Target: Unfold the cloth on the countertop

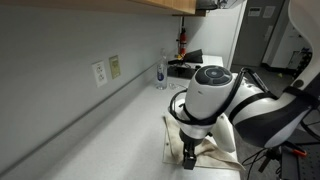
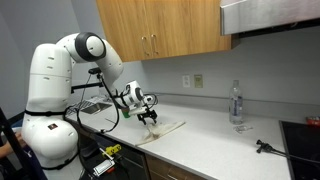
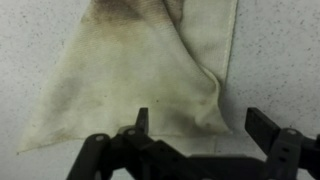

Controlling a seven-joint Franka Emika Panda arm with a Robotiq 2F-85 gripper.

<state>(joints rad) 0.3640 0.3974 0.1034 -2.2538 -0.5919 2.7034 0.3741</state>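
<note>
Next, my gripper grabs the beige cloth by the near corner of its folded-over layer [image 3: 214, 124], beside the raised fold, to draw that layer open.
The beige cloth [image 3: 140, 75] with brownish stains lies on the white countertop [image 3: 280, 60], folded into a rough triangle with a raised crease at its right side. My gripper [image 3: 198, 125] is open, its two fingers straddling the cloth's near right corner just above it, holding nothing. In both exterior views the gripper [image 1: 190, 155] [image 2: 150, 117] hovers low over the cloth [image 1: 215, 150] [image 2: 165, 128] near the countertop's front edge [image 1: 120, 130].
A clear water bottle [image 1: 161, 72] [image 2: 236, 102] stands on the counter by the grey wall. A black stovetop [image 2: 300, 135] and a thin dark object [image 2: 268, 147] lie further along. Wooden cabinets [image 2: 170, 28] hang above. The counter edge runs beside the cloth.
</note>
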